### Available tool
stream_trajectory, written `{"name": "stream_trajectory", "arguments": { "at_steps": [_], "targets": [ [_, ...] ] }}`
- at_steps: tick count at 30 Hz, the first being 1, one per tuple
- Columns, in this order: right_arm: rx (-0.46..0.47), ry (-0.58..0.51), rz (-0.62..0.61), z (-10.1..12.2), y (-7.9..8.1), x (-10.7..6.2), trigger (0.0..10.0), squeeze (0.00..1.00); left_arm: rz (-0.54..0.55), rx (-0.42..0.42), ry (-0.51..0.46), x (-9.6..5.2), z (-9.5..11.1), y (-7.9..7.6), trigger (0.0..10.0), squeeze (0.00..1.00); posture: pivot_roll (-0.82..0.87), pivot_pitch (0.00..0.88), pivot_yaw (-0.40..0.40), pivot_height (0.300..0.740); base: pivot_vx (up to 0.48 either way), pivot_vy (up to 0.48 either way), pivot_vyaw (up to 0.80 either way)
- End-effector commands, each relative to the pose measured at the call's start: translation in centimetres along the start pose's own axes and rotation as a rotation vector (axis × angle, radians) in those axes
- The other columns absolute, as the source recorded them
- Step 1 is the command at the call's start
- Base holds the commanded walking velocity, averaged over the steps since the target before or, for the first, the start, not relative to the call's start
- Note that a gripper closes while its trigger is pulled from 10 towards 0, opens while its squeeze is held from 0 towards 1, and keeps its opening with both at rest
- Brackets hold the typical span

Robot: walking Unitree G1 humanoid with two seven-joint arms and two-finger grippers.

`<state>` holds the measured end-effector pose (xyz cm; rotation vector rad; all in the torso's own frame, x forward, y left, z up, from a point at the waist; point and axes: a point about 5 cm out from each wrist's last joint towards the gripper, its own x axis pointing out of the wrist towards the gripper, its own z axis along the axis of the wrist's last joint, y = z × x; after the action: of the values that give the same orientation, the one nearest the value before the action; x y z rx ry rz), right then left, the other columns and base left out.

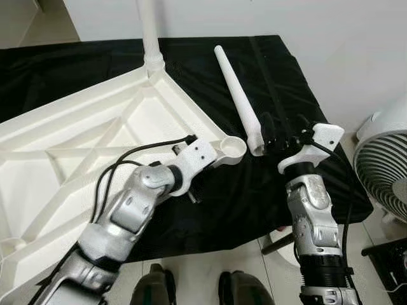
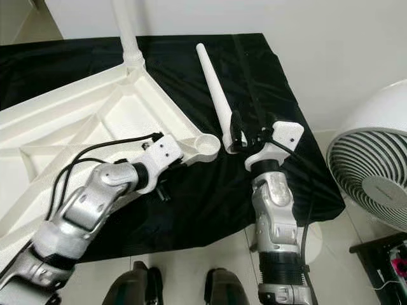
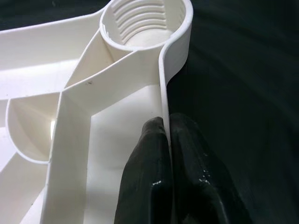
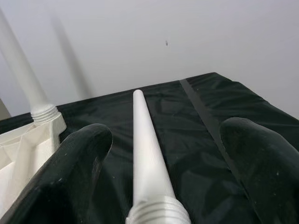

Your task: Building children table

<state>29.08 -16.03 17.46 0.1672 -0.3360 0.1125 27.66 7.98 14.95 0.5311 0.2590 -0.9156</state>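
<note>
The loose leg is long and gets narrower toward its thin far tip (image 1: 219, 50). My right gripper will next grab the leg's thick end beside the threads.
The white table top (image 1: 76, 146) lies upside down on a black cloth, ribs facing up. One white leg (image 1: 151, 38) stands screwed into its far corner. An empty threaded socket (image 1: 232, 147) sits at the near corner. My left gripper (image 3: 166, 135) is shut on the table top's thin rim wall, just behind that socket. A loose tapered leg (image 1: 238, 95) lies on the cloth, its thick threaded end (image 4: 159, 212) toward me. My right gripper (image 1: 282, 135) is open, its fingers (image 4: 79, 158) set wide on either side of that end without touching it.
The black cloth (image 1: 299, 82) covers a low surface whose right and near edges are close to my right arm. A white fan (image 1: 385, 168) stands on the floor to the right. A white wall backs the scene. My feet (image 1: 152, 286) are on pale tiles below.
</note>
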Motion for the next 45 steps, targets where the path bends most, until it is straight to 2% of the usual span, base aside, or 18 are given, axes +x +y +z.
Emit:
{"name": "stream_trajectory", "arguments": {
  "at_steps": [1, 2, 3, 4, 5, 11, 12, 13, 18, 19, 24, 27, 29, 31, 37, 39, 40, 45],
  "targets": [
    [-0.006, 0.008, 0.01, -0.3, 0.1, 0.0, 10.0, 0.0, 0.008, -0.004, 0.094, -1.4, -2.1, 0.4, 2.4, 0.0, 0.0, 0.074, 0.032, 0.74, 0.0, 0.0, 0.0],
    [-0.006, 0.008, 0.01, -0.3, 0.1, 0.0, 10.0, 0.0, 0.008, -0.004, 0.094, -1.4, -2.1, 0.4, 2.4, 0.0, 0.0, 0.074, 0.032, 0.74, 0.0, 0.0, 0.0],
    [-0.003, 0.01, 0.015, -0.4, 0.1, 0.1, 10.0, 0.0, 0.005, 0.017, 0.103, -2.2, -2.4, 0.5, 4.4, 0.0, 0.02, 0.069, 0.023, 0.74, 0.0, 0.0, 0.0],
    [-0.003, 0.01, 0.015, -0.4, 0.1, 0.1, 10.0, 0.0, 0.005, 0.017, 0.103, -2.2, -2.4, 0.5, 4.4, 0.0, 0.02, 0.069, 0.023, 0.74, 0.0, 0.0, 0.0],
    [0.0, 0.012, 0.017, -0.5, 0.2, 0.1, 10.0, 0.0, 0.002, 0.028, 0.102, -2.3, -2.5, 0.5, 10.0, 0.0, 0.02, 0.069, 0.023, 0.74, 0.0, 0.0, 0.0],
    [0.006, 0.024, 0.046, -0.8, 0.8, 0.3, 10.0, 0.0, -0.035, 0.055, 0.084, -2.2, -2.1, 0.1, 10.0, 0.0, 0.02, 0.066, 0.014, 0.74, 0.0, 0.0, 0.0],
    [0.004, 0.026, 0.057, -0.8, 0.9, 0.4, 10.0, 0.0, -0.039, 0.061, 0.066, -2.0, -1.9, 0.0, 10.0, 0.65, 0.02, 0.063, 0.009, 0.74, 0.0, 0.0, 0.0],
    [0.002, 0.031, 0.072, -0.8, 1.0, 0.6, 10.0, 0.0, -0.046, 0.063, 0.039, -1.9, -1.4, -0.1, 10.0, 1.0, 0.02, 0.06, 0.008, 0.74, 0.0, 0.0, 0.0],
    [-0.016, 0.06, 0.069, -1.0, 0.7, 1.1, 10.0, 0.0, -0.055, 0.063, -0.009, -2.1, -0.3, 0.2, 10.0, 1.0, 0.01, 0.052, 0.004, 0.74, 0.0, 0.0, 0.0],
    [-0.027, 0.076, 0.059, -1.1, 0.5, 1.5, 10.0, 0.0, -0.057, 0.051, -0.037, -2.2, 0.2, 0.4, 10.0, 0.0, 0.01, 0.052, 0.004, 0.74, 0.0, 0.0, 0.0],
    [-0.051, 0.111, 0.072, -1.0, 0.4, 2.4, 10.0, 0.0, -0.056, 0.023, -0.1, -2.2, 1.3, 0.8, 10.0, 0.0, 0.01, 0.053, 0.003, 0.74, 0.0, 0.0, 0.0],
    [-0.038, 0.137, 0.023, -0.8, 0.1, 3.5, 10.0, 0.0, -0.028, -0.016, -0.135, -2.0, 2.1, 1.2, 10.0, 0.0, 0.01, 0.057, 0.003, 0.74, 0.0, 0.0, 0.0],
    [-0.089, 0.182, 0.008, -1.1, 0.0, 4.6, 10.0, 0.0, -0.015, -0.025, -0.17, -1.8, 2.7, 1.4, 10.0, 0.0, 0.0, 0.063, 0.006, 0.74, 0.0, 0.0, 0.0],
    [-0.089, 0.182, 0.008, -1.1, 0.0, 4.6, 10.0, 0.0, -0.015, -0.025, -0.17, -1.8, 2.7, 1.4, 10.0, 0.0, 0.0, 0.063, 0.006, 0.74, 0.0, 0.0, 0.0],
    [-0.224, 0.329, -0.058, -2.5, 0.0, 7.1, 10.0, 0.0, 0.045, -0.007, -0.179, -1.0, 3.2, 1.8, 10.0, 0.0, 0.01, 0.065, -0.004, 0.74, 0.0, 0.0, 0.0],
    [-0.224, 0.329, -0.058, -2.5, 0.0, 7.1, 10.0, 0.0, 0.045, -0.007, -0.179, -1.0, 3.2, 1.8, 10.0, 0.0, 0.01, 0.065, -0.004, 0.74, 0.0, 0.0, 0.0],
    [-0.193, 0.387, -0.107, -2.5, 0.2, 8.2, 10.0, 0.0, 0.049, -0.005, -0.188, -0.9, 3.6, 1.7, 10.0, 0.0, 0.01, 0.067, -0.011, 0.74, 0.0, 0.0, 0.0],
    [-0.163, 0.441, -0.132, -2.4, 0.3, 9.3, 10.0, 0.0, 0.051, -0.004, -0.203, -0.6, 4.1, 1.6, 10.0, 0.0, 0.01, 0.072, -0.022, 0.74, 0.0, 0.0, 0.0]
  ]
}}
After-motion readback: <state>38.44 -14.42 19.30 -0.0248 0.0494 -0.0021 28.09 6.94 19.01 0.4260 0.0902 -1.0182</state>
